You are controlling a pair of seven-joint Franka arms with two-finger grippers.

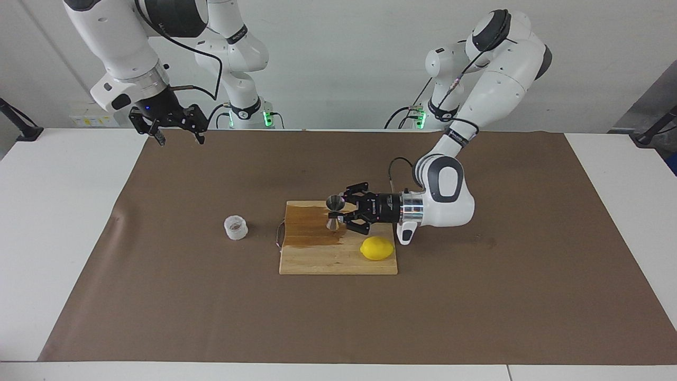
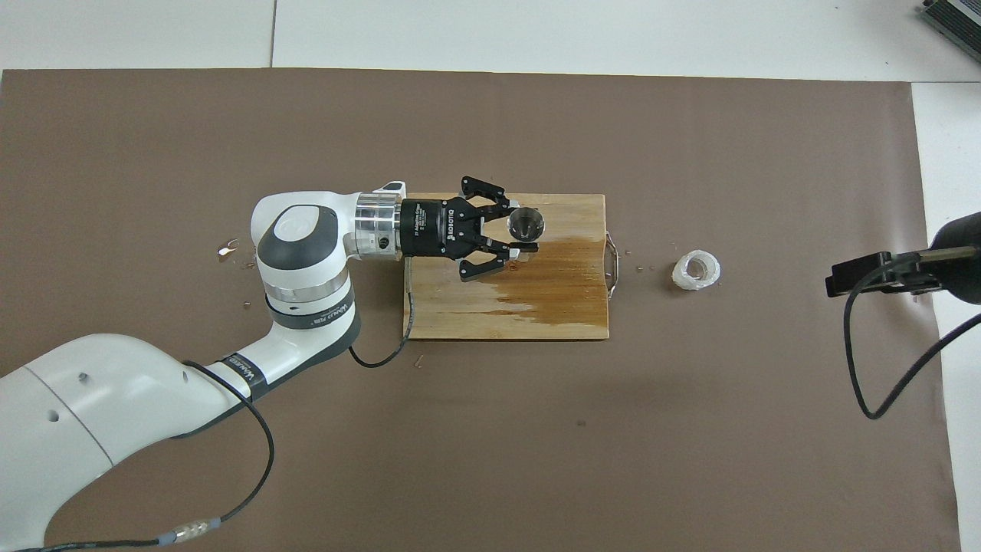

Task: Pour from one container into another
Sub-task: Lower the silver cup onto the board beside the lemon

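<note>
The silver jigger (image 2: pixel 526 225) is still above the wooden cutting board, so it is too early to open my left gripper. I should lower it about 8 cm and move it about 6 cm across, toward the board's handle, first, then let go of the jigger.
The silver hourglass jigger (image 1: pixel 334 212) stands upright in my left gripper (image 1: pixel 339 214), which is shut on its narrow waist. It hangs low over the wet part of the wooden cutting board (image 1: pixel 328 260). From overhead the jigger (image 2: pixel 526 225) shows its open mouth, with my left gripper (image 2: pixel 516 242) reaching in level from the left arm's end. The translucent white cup (image 1: pixel 236 227) sits on the brown paper beside the board's handle, toward the right arm's end; overhead the cup (image 2: pixel 696 270) is apart from both grippers. My right gripper (image 1: pixel 180 136) waits high up, open and holding nothing.
A yellow lemon (image 1: pixel 376 248) lies on the board's corner farthest from the robots, under my left wrist. A dark wet stain (image 2: pixel 556 277) spreads across the cutting board (image 2: pixel 460 314). Small droplets (image 2: pixel 228 247) dot the paper toward the left arm's end. My right gripper (image 2: pixel 881 274) hangs over the paper's edge.
</note>
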